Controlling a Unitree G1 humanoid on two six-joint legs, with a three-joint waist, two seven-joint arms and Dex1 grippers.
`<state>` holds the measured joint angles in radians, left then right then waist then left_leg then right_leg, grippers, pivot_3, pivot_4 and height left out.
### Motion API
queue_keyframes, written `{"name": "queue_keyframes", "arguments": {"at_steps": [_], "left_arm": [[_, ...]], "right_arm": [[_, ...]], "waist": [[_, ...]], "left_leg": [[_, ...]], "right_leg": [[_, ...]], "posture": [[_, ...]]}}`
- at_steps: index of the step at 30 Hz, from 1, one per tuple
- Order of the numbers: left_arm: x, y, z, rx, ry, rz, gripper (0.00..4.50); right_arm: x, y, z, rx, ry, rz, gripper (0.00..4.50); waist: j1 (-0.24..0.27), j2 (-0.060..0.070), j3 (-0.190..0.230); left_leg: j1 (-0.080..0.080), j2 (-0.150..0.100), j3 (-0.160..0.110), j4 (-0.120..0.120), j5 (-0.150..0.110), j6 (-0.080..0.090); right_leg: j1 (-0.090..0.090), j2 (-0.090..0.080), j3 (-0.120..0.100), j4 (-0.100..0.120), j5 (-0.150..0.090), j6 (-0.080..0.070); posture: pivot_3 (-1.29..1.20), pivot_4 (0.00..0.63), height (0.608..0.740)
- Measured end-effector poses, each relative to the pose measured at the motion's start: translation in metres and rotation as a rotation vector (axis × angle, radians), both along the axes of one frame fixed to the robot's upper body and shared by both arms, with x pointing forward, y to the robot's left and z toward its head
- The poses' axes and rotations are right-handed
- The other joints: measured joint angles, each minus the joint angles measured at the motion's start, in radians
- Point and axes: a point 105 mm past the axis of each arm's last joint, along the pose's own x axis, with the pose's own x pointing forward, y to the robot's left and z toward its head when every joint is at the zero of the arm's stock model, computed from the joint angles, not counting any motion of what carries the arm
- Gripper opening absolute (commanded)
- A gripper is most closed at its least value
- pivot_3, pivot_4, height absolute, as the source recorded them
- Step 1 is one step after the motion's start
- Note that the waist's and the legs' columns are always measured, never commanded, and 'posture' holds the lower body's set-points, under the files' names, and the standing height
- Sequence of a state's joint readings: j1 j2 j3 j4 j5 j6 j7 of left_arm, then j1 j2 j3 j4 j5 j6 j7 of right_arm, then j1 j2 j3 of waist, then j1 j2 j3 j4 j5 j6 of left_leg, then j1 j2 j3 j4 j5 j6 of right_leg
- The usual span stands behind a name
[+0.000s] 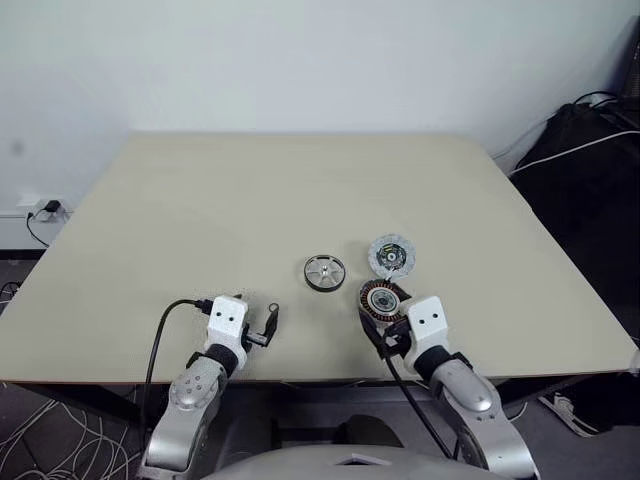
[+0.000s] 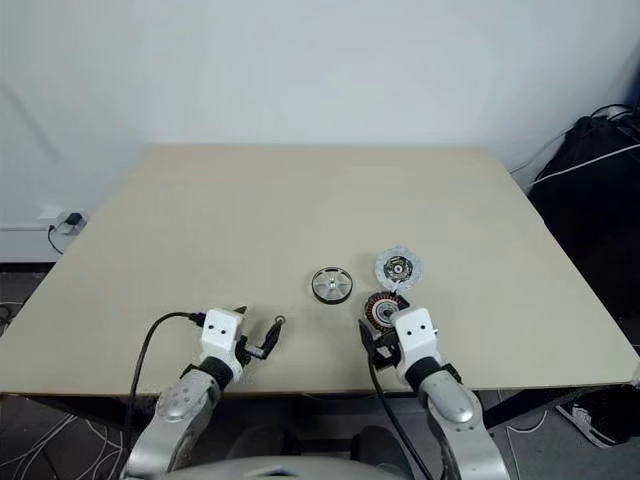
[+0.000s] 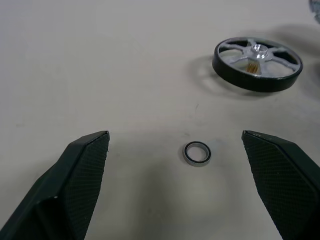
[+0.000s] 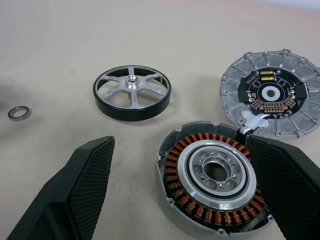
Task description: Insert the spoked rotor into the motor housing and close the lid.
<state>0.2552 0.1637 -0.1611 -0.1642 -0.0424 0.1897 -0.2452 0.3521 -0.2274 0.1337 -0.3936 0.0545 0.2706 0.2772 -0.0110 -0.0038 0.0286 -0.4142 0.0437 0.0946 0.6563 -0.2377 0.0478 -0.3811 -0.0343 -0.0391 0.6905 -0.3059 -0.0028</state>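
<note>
My left gripper's fingers are still above and short of the small ring (image 1: 274,307) (image 3: 197,153), so closing now would miss. The gripper lowers to it before closing.
On the tan table (image 1: 300,190) the spoked rotor (image 1: 325,272), a silver wheel with a dark rim, lies flat near the middle. To its right sits the motor housing (image 4: 192,172), its copper windings facing up. The lid (image 4: 235,95) lies just beyond the housing, dark circuit face up, joined to it by a white connector. A tiny dark ring (image 3: 196,153) rests on the table in front of my open left gripper (image 3: 175,135), between the lines of its fingers. My right gripper (image 4: 180,140) is open too, its fingers on either side of the housing's near edge, holding nothing.
The table's front edge runs just under both wrists. A black cable (image 1: 160,330) loops from my left wrist over that edge. A black bag with cables (image 1: 590,150) sits off the table's right side, and a wall plug (image 1: 45,208) off its left.
</note>
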Motion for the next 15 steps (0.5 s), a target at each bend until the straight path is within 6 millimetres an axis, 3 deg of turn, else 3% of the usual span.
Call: {"name": "queue_keyframes", "arguments": {"at_steps": [15], "left_arm": [[0.016, -0.034, -0.01, 0.011, 0.06, -0.152, 4.48]], "right_arm": [[0.001, 0.001, 0.001, -0.003, -0.007, -0.008, 4.49]], "waist": [[0.0, -0.001, -0.001]], "left_leg": [[0.0, 0.0, 0.0, 0.001, 0.0, 0.0]], "right_leg": [[0.0, 0.0, 0.0, 0.0, 0.002, 0.002]], "posture": [[0.0, 0.0, 0.74]]}}
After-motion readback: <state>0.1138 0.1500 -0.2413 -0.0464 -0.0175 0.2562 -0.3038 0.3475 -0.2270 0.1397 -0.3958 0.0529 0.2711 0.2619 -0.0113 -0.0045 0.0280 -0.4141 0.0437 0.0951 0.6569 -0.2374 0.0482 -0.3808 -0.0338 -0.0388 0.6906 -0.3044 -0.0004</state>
